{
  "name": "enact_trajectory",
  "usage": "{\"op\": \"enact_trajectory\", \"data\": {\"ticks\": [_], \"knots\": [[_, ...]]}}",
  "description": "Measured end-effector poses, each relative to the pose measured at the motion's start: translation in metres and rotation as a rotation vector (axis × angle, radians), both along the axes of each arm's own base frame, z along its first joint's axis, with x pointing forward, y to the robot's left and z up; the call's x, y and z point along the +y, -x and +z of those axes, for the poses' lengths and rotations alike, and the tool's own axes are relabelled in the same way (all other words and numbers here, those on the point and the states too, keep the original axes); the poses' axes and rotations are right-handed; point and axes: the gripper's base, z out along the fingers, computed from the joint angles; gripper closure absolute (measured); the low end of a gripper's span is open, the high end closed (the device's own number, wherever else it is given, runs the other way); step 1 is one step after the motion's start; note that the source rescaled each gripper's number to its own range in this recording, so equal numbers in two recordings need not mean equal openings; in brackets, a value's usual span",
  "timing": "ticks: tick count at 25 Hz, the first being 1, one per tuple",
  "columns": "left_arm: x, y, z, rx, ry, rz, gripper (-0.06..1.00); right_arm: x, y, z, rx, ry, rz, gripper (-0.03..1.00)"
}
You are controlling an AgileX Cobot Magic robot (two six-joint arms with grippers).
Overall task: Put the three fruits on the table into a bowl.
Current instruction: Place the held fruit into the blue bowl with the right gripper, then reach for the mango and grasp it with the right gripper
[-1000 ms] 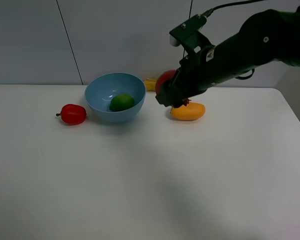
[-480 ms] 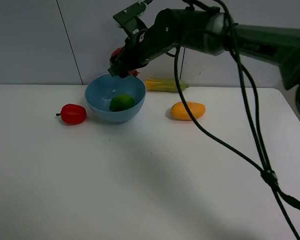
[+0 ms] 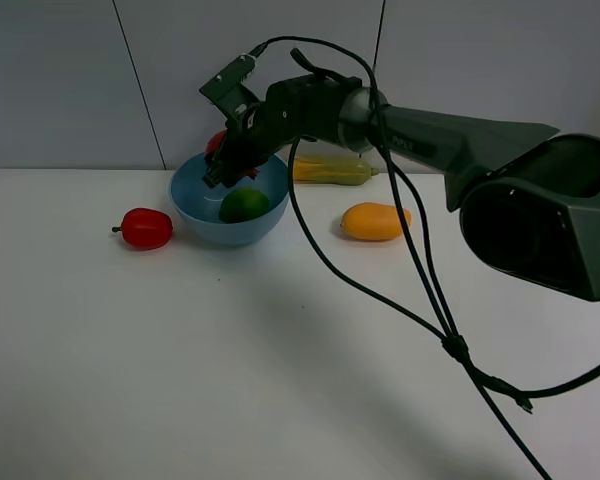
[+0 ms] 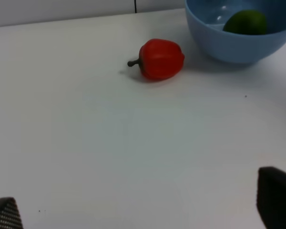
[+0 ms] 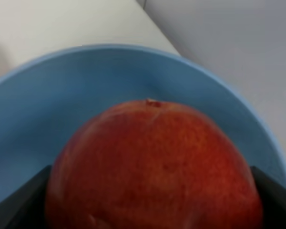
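Observation:
The dark-red pomegranate (image 3: 217,141) is inside the rim of the light-blue bowl, so the robot's right gripper will open.
My right gripper (image 3: 228,163) is shut on the dark-red pomegranate (image 3: 217,141) and holds it over the far rim of the light-blue bowl (image 3: 195,210). In the right wrist view the pomegranate (image 5: 152,167) fills the frame between the fingers, with the bowl (image 5: 47,109) right under it. The green lime (image 3: 244,204) lies inside the bowl; it also shows in the left wrist view (image 4: 246,22). The orange-yellow mango (image 3: 375,220) lies on the white table (image 3: 300,360) right of the bowl. My left gripper (image 4: 143,210) is open above the table, only its fingertips (image 4: 276,195) showing.
A small red pepper (image 3: 146,228) with a dark stem lies left of the bowl, also in the left wrist view (image 4: 161,59). A yellow-green corn cob (image 3: 332,170) lies behind the bowl near the wall. The right arm's cable (image 3: 450,340) hangs across the middle.
My right gripper carried the pomegranate from beside the mango leftward to over the bowl and has lowered it toward the bowl's rim. The lime, mango and pepper have not moved.

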Motion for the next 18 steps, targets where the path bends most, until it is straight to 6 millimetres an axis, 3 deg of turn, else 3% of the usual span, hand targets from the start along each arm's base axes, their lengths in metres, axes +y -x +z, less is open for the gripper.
{"op": "enact_trajectory", "data": {"ticks": [2, 3, 5, 8, 13, 18], "knots": [[0.000, 0.000, 0.000, 0.000, 0.000, 0.000, -0.03, 0.000, -0.001, 0.001, -0.008, -0.003, -0.003, 0.81], [0.000, 0.000, 0.000, 0.000, 0.000, 0.000, -0.03, 0.001, 0.000, 0.001, 0.004, -0.015, -0.016, 0.74], [0.000, 0.000, 0.000, 0.000, 0.000, 0.000, -0.03, 0.001, 0.000, 0.001, 0.036, -0.049, -0.054, 0.28], [0.000, 0.000, 0.000, 0.000, 0.000, 0.000, -0.03, 0.002, 0.001, 0.002, 0.055, -0.074, -0.079, 0.04], [0.000, 0.000, 0.000, 0.000, 0.000, 0.000, -0.04, 0.000, 0.009, 0.011, 0.086, -0.014, -0.044, -0.02], [0.000, 0.000, 0.000, 0.000, 0.000, 0.000, -0.04, -0.022, 0.036, 0.049, 0.179, 0.221, 0.076, -0.03]]}}
